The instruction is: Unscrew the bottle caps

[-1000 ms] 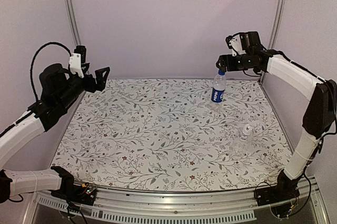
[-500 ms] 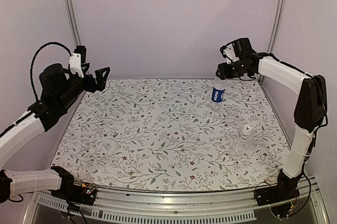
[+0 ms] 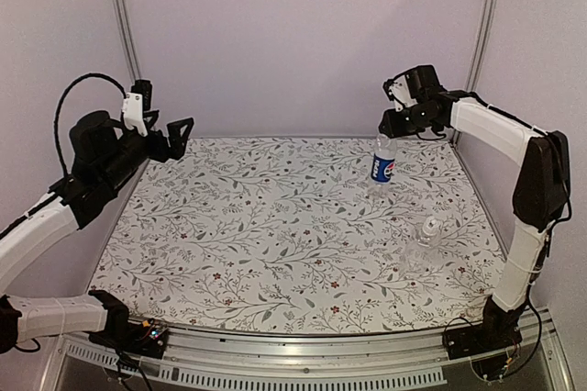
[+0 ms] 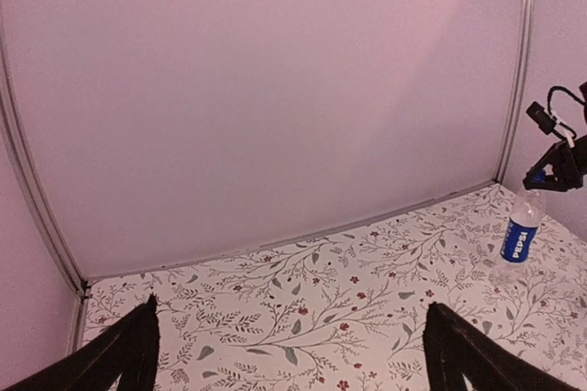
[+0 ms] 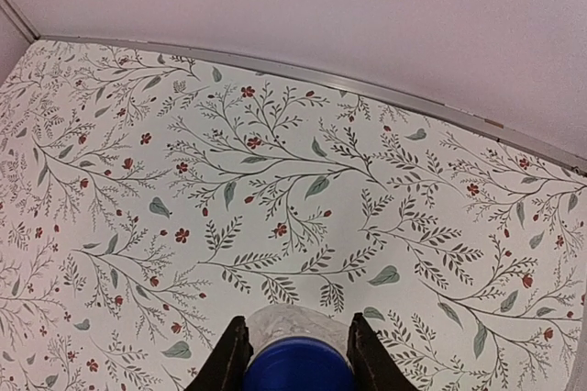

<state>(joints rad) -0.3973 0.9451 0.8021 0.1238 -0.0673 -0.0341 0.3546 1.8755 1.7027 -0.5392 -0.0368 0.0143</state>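
The labelled bottle (image 3: 382, 167) would come up along with my right gripper if I lifted it now, because both black fingers are shut on the bottle's bright blue cap.
The labelled bottle (image 3: 382, 167) stands upright at the back right of the mat, dark blue label with a round logo facing the camera. My right gripper (image 3: 387, 131) is down over its top. In the right wrist view the bright blue cap (image 5: 298, 369) sits squeezed between the two black fingers (image 5: 228, 360), so the right gripper (image 5: 298, 362) is shut on it. The unlabelled clear bottle (image 3: 423, 242) stands nearer, its pale cap (image 3: 431, 223) free. My left gripper (image 3: 180, 133) hangs open high at the left, holding nothing; the left wrist view shows the labelled bottle (image 4: 520, 240) far off.
A floral mat (image 3: 275, 235) covers the table. Pale walls close in the back and both sides, with metal posts (image 3: 122, 24) in the back corners. The labelled bottle stands close to the back wall and right post (image 3: 486, 15).
My right gripper's fingers have closed onto the blue cap. The labelled bottle has shifted slightly right and its logo faces the camera more. The left arm has barely moved.
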